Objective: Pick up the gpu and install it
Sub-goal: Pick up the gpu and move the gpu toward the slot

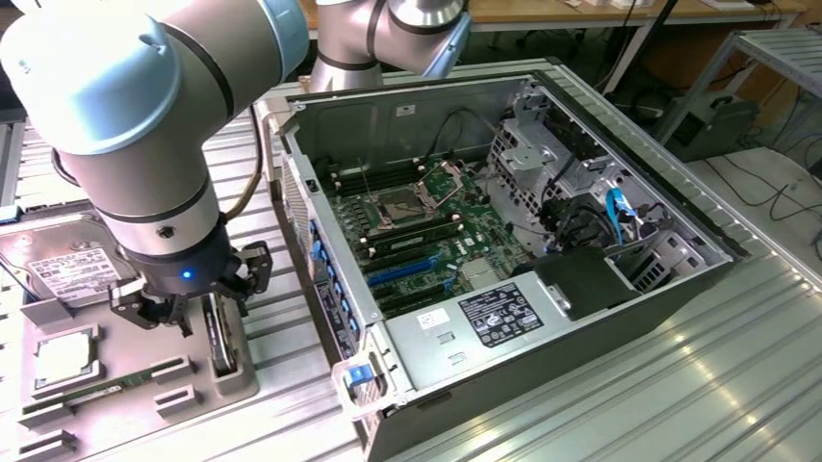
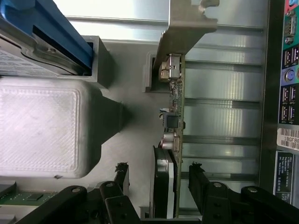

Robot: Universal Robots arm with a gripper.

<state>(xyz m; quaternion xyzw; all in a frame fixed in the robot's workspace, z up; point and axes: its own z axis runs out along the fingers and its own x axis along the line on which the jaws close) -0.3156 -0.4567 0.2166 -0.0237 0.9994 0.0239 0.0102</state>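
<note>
My open fingers are on either side of the GPU's near end [image 1: 221, 339] and would hold it, so I should close now.
The gpu [image 1: 225, 339] stands on its long edge in a slot of the grey holder tray [image 1: 206, 395], left of the computer case in the exterior view. In the wrist view the gpu [image 2: 172, 121] is seen edge-on, a thin dark card with a silvery metal bracket [image 2: 187, 28] at its far end. My gripper [image 1: 192, 300] hangs just above the card and is open. Its black fingertips [image 2: 122, 173] stand on either side of the card's near end without touching it, and the gripper [image 2: 159, 175] holds nothing.
The open computer case [image 1: 694, 241] lies on its side on the exterior view's right, its motherboard [image 1: 411, 231] exposed and its rear ports [image 2: 289, 70] close by. The tray also holds a silver hard drive [image 1: 71, 269], a processor [image 1: 64, 356], a green memory stick [image 1: 90, 390] and a white block [image 2: 46, 126].
</note>
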